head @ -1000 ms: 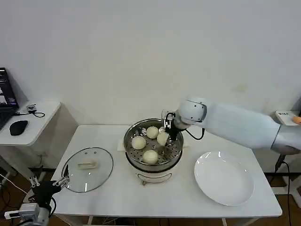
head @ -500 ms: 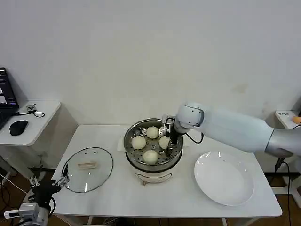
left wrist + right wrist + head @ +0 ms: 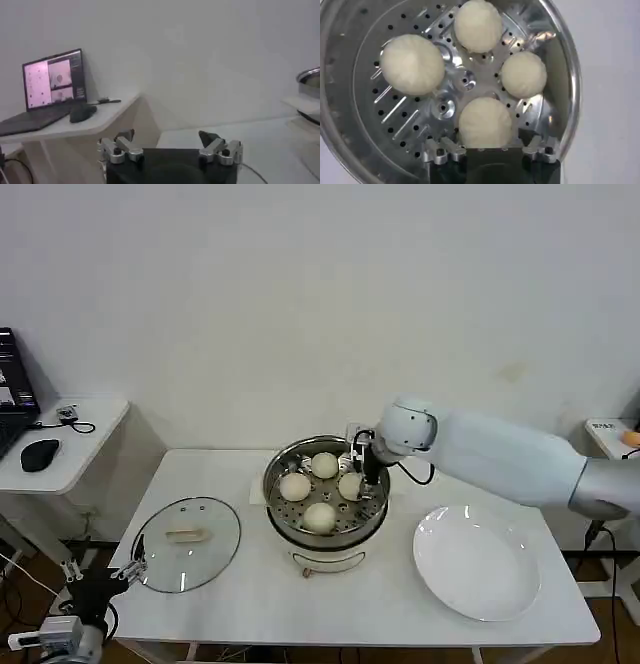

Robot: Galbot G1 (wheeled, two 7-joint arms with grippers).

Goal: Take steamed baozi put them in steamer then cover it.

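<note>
Next, my left gripper picks up the cover by its narrow cream bar handle (image 3: 187,536), since the glass cover (image 3: 187,542) lies flat and spreads far wider than my fingers.
Several cream-white steamed baozi (image 3: 319,517) lie on the perforated tray of the shiny steel steamer (image 3: 275,506) in the middle of the table. In the right wrist view the buns sit in a ring inside the steamer (image 3: 570,100). My right gripper (image 3: 362,469) hovers over the pot's right side, open. Its fingers straddle the nearest baozi (image 3: 485,122) with a gap on each side. The glass cover (image 3: 187,542) with its cream bar handle lies flat at the table's front left. My left gripper (image 3: 100,576) is parked low by that corner, open (image 3: 167,137).
An empty white plate (image 3: 477,562) sits at the table's right front. A side desk (image 3: 60,454) with a laptop (image 3: 50,80) and mouse stands to the left. The steamer's rim (image 3: 310,80) also appears in the left wrist view.
My right gripper lowered the last baozi onto the tray's right side and let go of it. The left arm stayed put.
</note>
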